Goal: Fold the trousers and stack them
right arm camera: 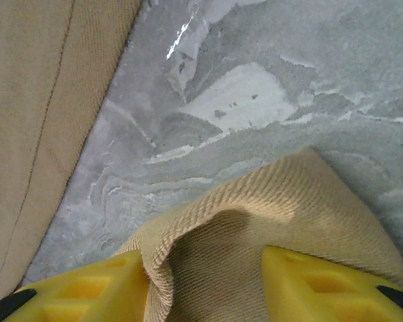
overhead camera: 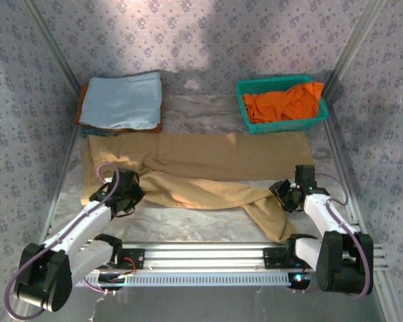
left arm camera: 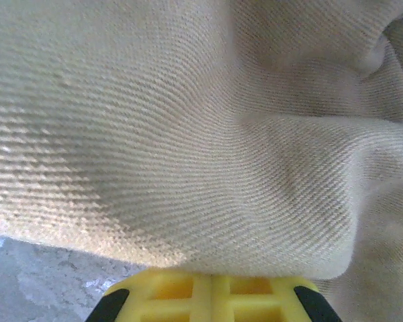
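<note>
My right gripper grips the raised fold of the trousers' crumpled near leg (overhead camera: 273, 194) (right arm camera: 207, 274) next, to stretch and spread it flat for folding.
The tan trousers (overhead camera: 208, 157) lie spread across the middle of the table. One leg runs flat along the back and the other is crumpled toward the near right. My left gripper (overhead camera: 129, 194) sits at the trousers' left part. In the left wrist view its yellow fingers (left arm camera: 210, 276) are pressed together at the edge of a cloth fold (left arm camera: 208, 147). My right gripper (overhead camera: 283, 194) is at the near-right leg. A raised fold of tan cloth (right arm camera: 255, 221) stands between its two yellow fingers (right arm camera: 201, 268), which are wide open.
A folded light blue cloth (overhead camera: 124, 100) lies on a stack at the back left. A green basket (overhead camera: 289, 125) at the back right holds an orange garment (overhead camera: 285, 100). Grey table surface (right arm camera: 242, 107) shows by the right gripper. A metal rail (overhead camera: 201, 258) runs along the near edge.
</note>
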Controlling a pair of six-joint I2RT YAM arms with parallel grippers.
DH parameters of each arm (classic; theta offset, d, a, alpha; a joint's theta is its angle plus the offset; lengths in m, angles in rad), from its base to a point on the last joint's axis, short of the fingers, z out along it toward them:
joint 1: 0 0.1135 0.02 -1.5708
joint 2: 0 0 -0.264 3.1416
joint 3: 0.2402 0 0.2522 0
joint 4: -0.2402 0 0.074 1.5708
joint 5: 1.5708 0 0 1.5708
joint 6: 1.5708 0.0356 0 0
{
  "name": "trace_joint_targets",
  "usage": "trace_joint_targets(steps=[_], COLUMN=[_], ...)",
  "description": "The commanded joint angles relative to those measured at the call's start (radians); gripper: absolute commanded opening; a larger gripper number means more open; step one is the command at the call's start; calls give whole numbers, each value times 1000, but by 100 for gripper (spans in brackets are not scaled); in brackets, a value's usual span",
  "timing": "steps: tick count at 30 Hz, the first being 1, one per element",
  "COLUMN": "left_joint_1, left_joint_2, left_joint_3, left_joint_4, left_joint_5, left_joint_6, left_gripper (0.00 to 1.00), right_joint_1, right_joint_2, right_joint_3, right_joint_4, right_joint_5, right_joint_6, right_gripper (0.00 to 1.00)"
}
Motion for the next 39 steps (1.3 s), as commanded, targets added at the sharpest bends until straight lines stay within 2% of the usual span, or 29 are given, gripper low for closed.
trace_joint_targets(steps=[1,7,15,19,22,26,31,33,36,39], left_joint_1=[10,32,85,103,117,139,162,177,189,191], left_joint_2=[-27,-61,-80,-63,-28,16,-7,-42,-111,-203], left_joint_3=[29,54,95,153,234,332,399,402,370,305], left_joint_4=[-49,-87,-117,-118,-144,-152,-166,-194,-242,-323], left_joint_5=[4,17,63,103,121,148,157,157,178,200], left_joint_6=[37,61,111,138,174,211,242,254,261,265], left_gripper=[0,0,0,0,0,0,0,0,0,0], right_joint_1=[-15,-30,-59,-58,-51,4,80,90,86,76], right_joint_2=[42,36,-105,-66,24,137,80,-1,-168,-354], right_joint_3=[39,62,95,186,332,615,810,778,586,383], right_joint_4=[36,13,-87,-87,-87,-175,-304,-353,-428,-514], right_joint_5=[-43,-59,-8,6,15,42,179,240,321,335], right_joint_6=[-5,-20,-71,-92,-111,-162,-208,-207,-174,-125], right_gripper=[38,1,0,0,0,0,0,0,0,0])
